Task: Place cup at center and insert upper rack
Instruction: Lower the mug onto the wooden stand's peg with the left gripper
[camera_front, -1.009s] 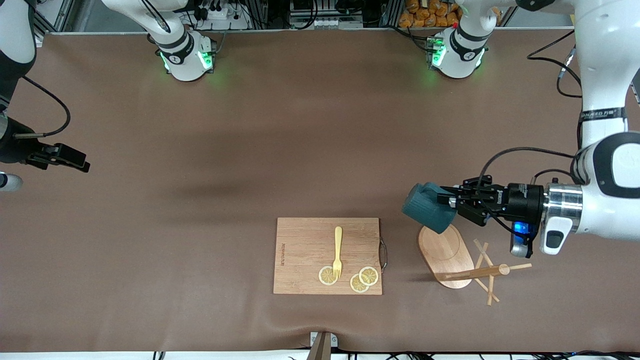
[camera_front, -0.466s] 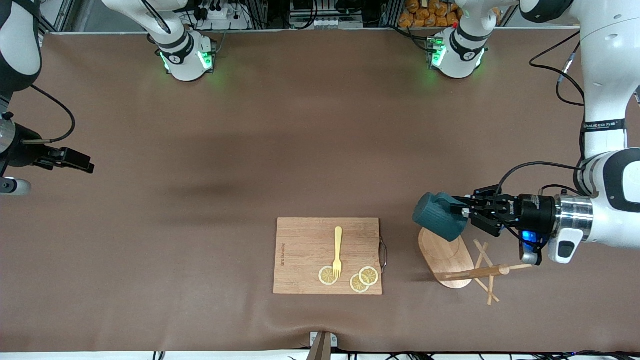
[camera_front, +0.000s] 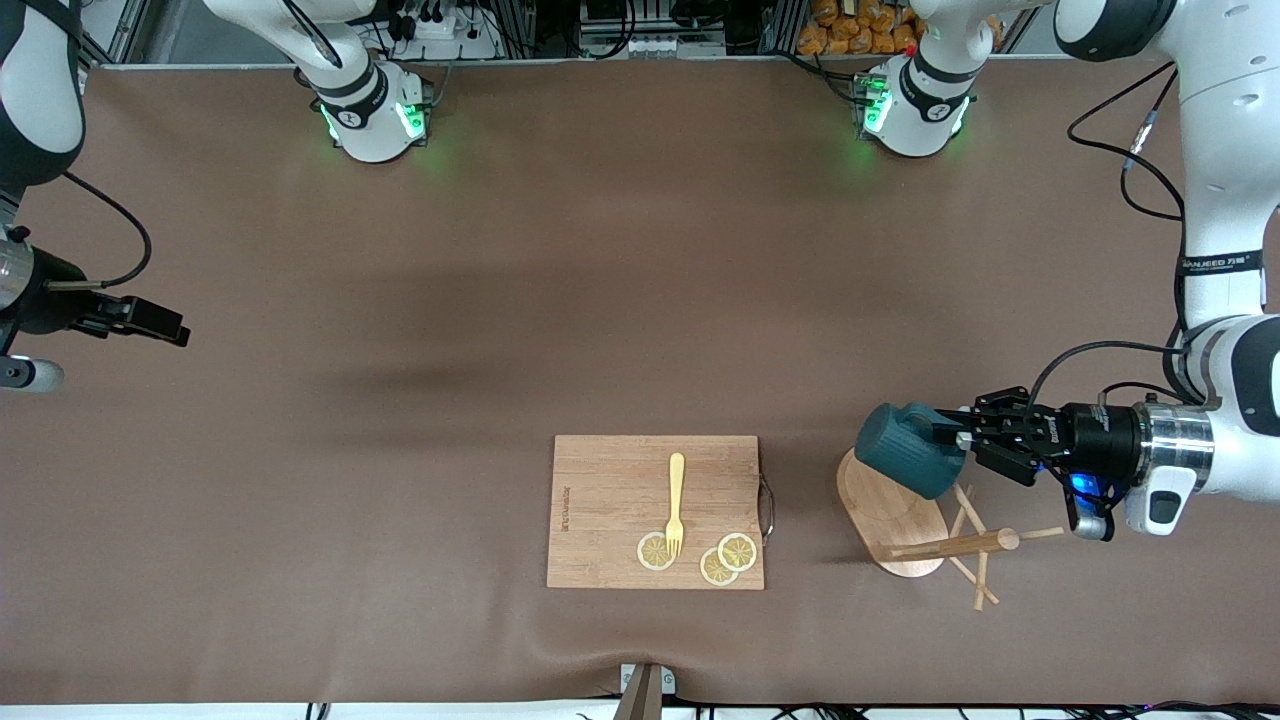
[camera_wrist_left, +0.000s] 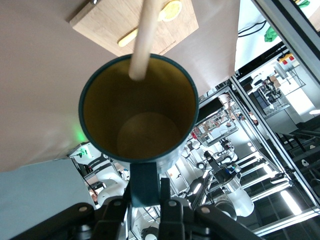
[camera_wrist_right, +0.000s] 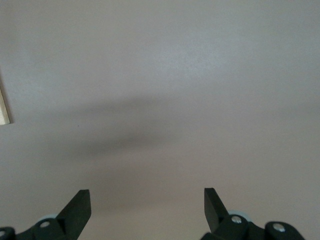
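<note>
The end of the peg only just crosses the cup's rim (camera_wrist_left: 171, 62). My left gripper needs to stay closed on the cup and should move it about 7 cm toward the rack's post and about 4 cm down, until the rack's wooden peg (camera_wrist_left: 142, 50) is deep inside, before letting go.
The cup (camera_front: 908, 462), dark teal with a mustard-yellow inside (camera_wrist_left: 137, 112), hangs on its side in the air. My left gripper (camera_front: 962, 438) is shut on its loop handle (camera_wrist_left: 145, 180). The cup is over the oval base of the upper rack (camera_front: 890, 520), a light wooden stand nearer the front camera, toward the left arm's end of the table. The rack's post (camera_front: 950, 545) and thin crossing pegs slant toward that end. In the left wrist view the post (camera_wrist_left: 145, 35) crosses the cup's mouth. My right gripper (camera_front: 165, 328) waits open over bare table at the right arm's end, open (camera_wrist_right: 147, 200) and holding nothing.
A rectangular wooden cutting board (camera_front: 610, 480) with a metal handle lies near the table's front edge, beside the rack. On it are a yellow fork (camera_front: 676, 505) and three lemon slices (camera_front: 738, 551). The brown table cover (camera_front: 600, 300) stretches between the arms' bases.
My left gripper has carried the cup toward the left arm's end of the table, lower in the front view, over the rack's base. The right gripper has shifted only slightly.
</note>
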